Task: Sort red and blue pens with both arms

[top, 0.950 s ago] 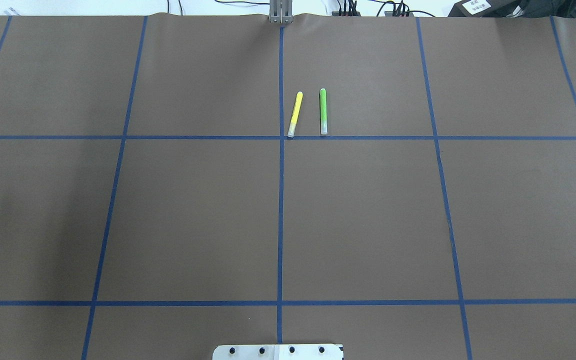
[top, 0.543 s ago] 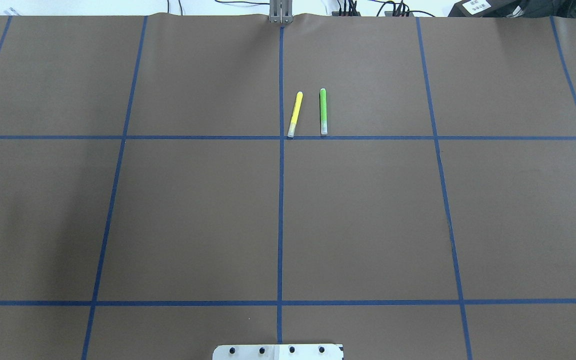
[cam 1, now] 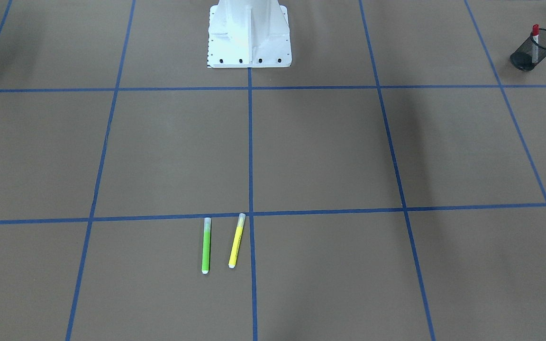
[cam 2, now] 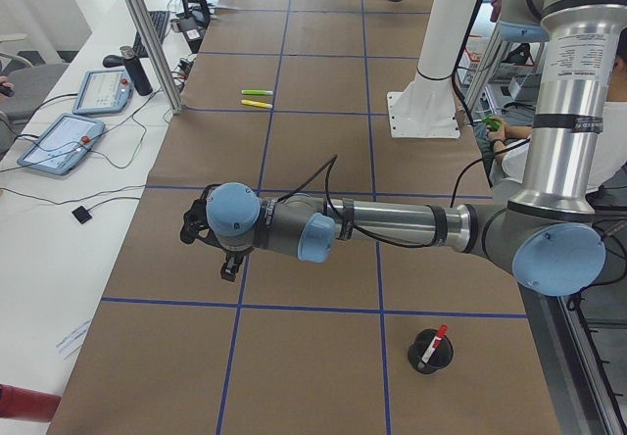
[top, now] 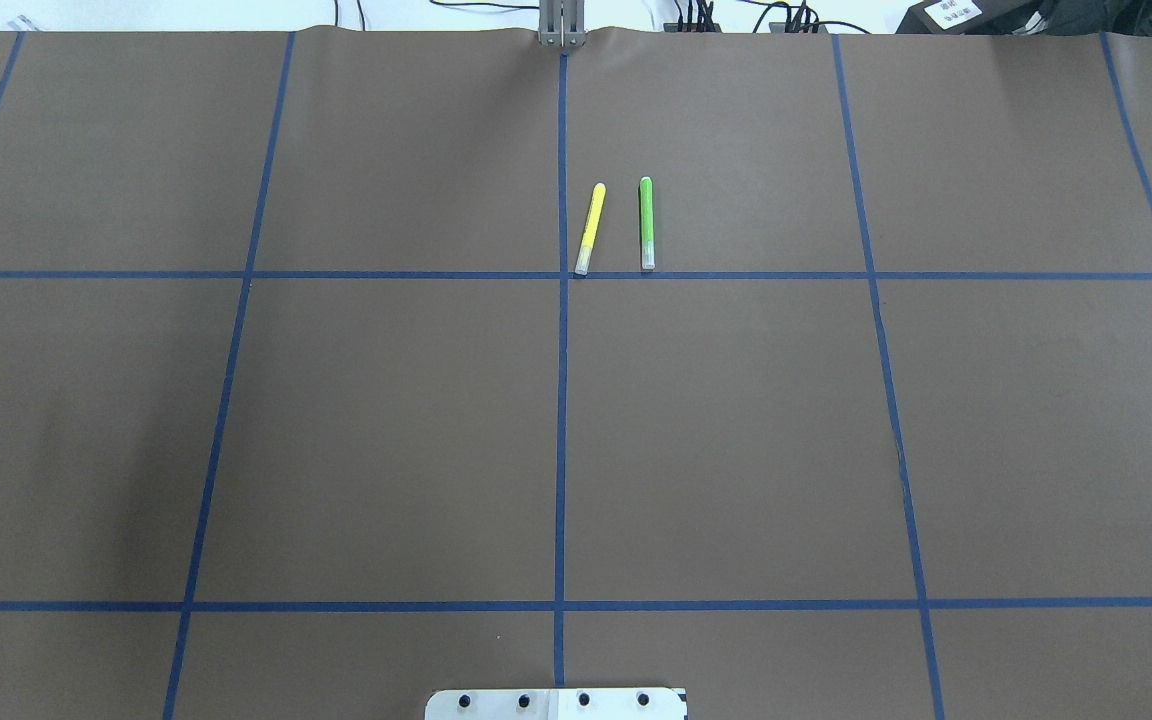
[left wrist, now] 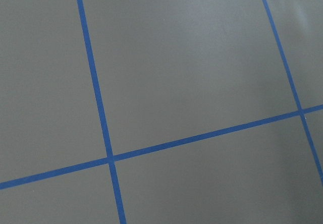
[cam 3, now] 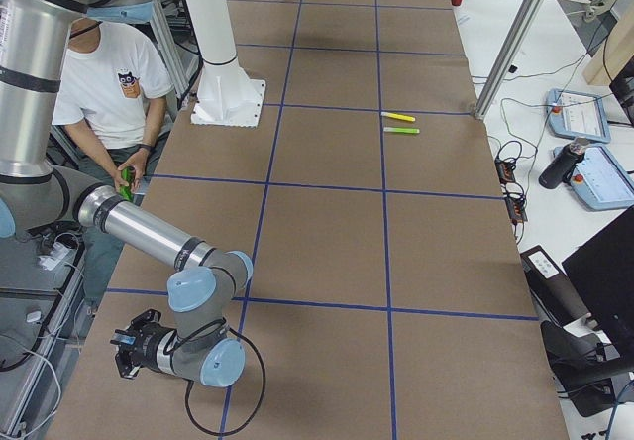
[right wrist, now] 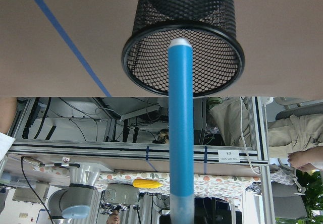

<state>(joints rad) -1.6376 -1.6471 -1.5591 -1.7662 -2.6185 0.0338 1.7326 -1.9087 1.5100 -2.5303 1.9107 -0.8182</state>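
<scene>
The blue pen's white end [right wrist: 180,42] points inside the black mesh cup's rim, midway across the cup's opening [right wrist: 213,60], so it is now time for my right gripper to release the blue pen.
The blue pen [right wrist: 180,123] fills the middle of the right wrist view, held out from my right gripper [cam 3: 127,353], which is shut on its clear-capped end. Its white end sits at the mouth of a black mesh cup [right wrist: 151,12]. The red pen [cam 1: 534,38] stands in another black mesh cup [cam 1: 523,59] at the table's corner on my left side, also seen as the red pen [cam 2: 434,342] in the exterior left view. My left gripper [cam 2: 227,266] hangs over bare table, away from that cup; I cannot tell whether it is open or shut.
A yellow highlighter [top: 590,228] and a green highlighter [top: 646,222] lie side by side near the table's centre line at the far side. The white pedestal [cam 1: 249,33] stands at the robot's edge. A seated person [cam 3: 104,93] is beside the table.
</scene>
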